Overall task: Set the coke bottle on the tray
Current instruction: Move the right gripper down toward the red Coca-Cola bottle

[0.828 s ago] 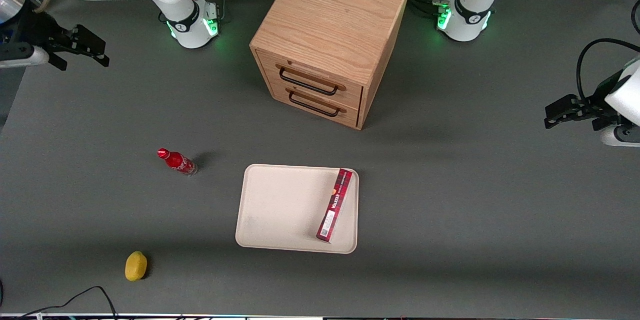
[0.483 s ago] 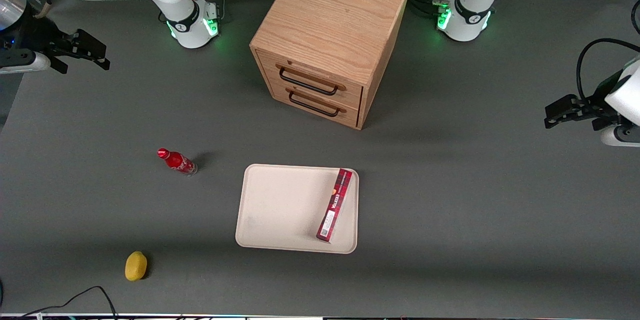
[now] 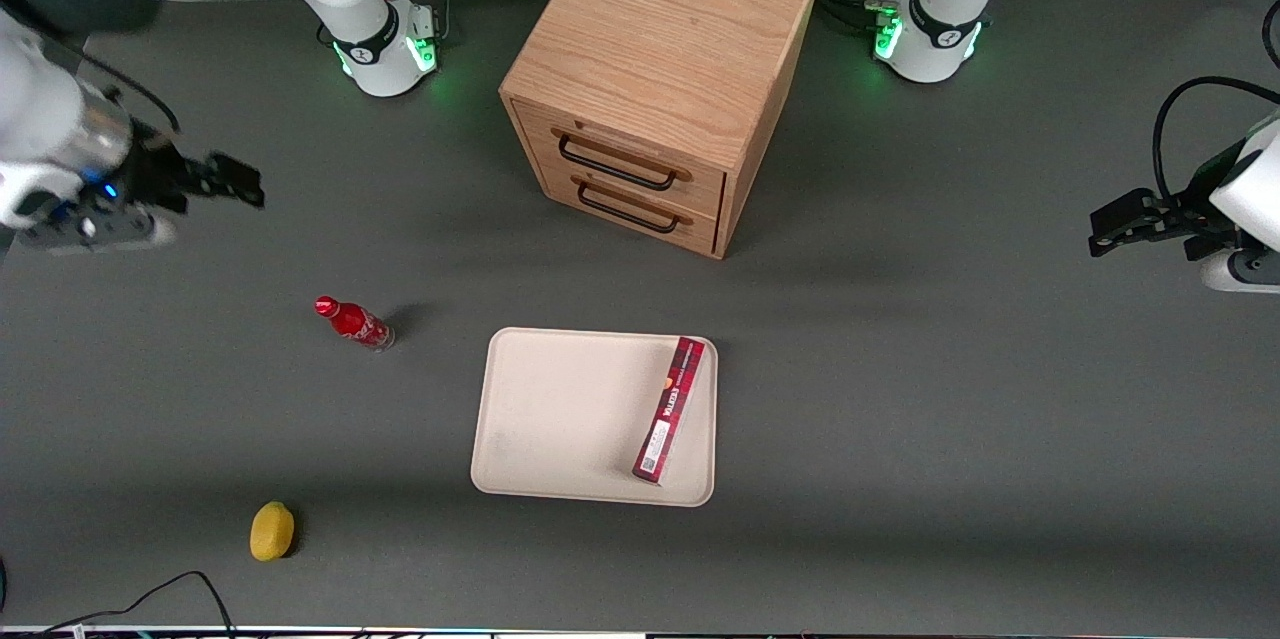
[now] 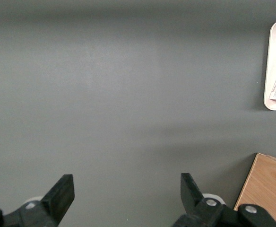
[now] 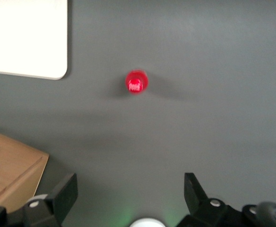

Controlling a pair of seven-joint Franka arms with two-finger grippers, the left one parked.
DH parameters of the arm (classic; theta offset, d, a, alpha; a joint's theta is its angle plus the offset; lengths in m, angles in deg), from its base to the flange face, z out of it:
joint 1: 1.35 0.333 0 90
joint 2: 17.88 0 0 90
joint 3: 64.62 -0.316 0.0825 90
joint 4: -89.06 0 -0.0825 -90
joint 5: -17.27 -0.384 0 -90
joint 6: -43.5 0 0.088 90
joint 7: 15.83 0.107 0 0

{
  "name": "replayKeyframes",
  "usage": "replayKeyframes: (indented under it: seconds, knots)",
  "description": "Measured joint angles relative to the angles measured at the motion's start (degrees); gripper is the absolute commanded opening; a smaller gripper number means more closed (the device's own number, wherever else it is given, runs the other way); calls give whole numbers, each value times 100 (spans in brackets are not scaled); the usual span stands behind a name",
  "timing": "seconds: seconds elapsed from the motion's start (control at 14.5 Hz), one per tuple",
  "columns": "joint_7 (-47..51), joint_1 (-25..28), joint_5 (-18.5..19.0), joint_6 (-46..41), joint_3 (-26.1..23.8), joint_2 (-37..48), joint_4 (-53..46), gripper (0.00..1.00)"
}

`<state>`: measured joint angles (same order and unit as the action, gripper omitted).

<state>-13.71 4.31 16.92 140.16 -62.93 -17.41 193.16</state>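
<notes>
I need to place the bottle on the tray (image 3: 560, 409), so next I should grab the coke bottle with my right gripper by its red capped top (image 3: 325, 307).
The coke bottle (image 3: 352, 321), small, red and red-capped, stands upright on the grey table beside the tray, toward the working arm's end. The right wrist view shows it from above (image 5: 137, 82). The cream-beige tray (image 3: 560, 409) lies in front of the cabinet, nearer the front camera; its corner shows in the right wrist view (image 5: 24, 38). My right gripper (image 3: 238, 187) hangs in the air, open and empty, farther from the front camera than the bottle and well apart from it. In the right wrist view the gripper (image 5: 130, 187) has its fingers spread wide over bare table.
A long dark-red box (image 3: 670, 409) lies on the tray along its edge toward the parked arm. An oak two-drawer cabinet (image 3: 660, 49) stands at the table's middle, drawers shut. A yellow lemon-like object (image 3: 271, 530) and a black cable (image 3: 150, 599) lie near the front edge.
The right arm has swung in from the table's end, bringing the gripper nearer the front camera and closer to the bottle. Bottle, tray and box have not moved.
</notes>
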Motion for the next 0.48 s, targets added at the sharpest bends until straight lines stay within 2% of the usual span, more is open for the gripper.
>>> replayKeyframes:
  seconds: [0.21,0.48]
  knots:
    - [-128,0,0,1395,-6,-259,949,100]
    - [-252,-1,0,2736,-3,-262,1892,100]
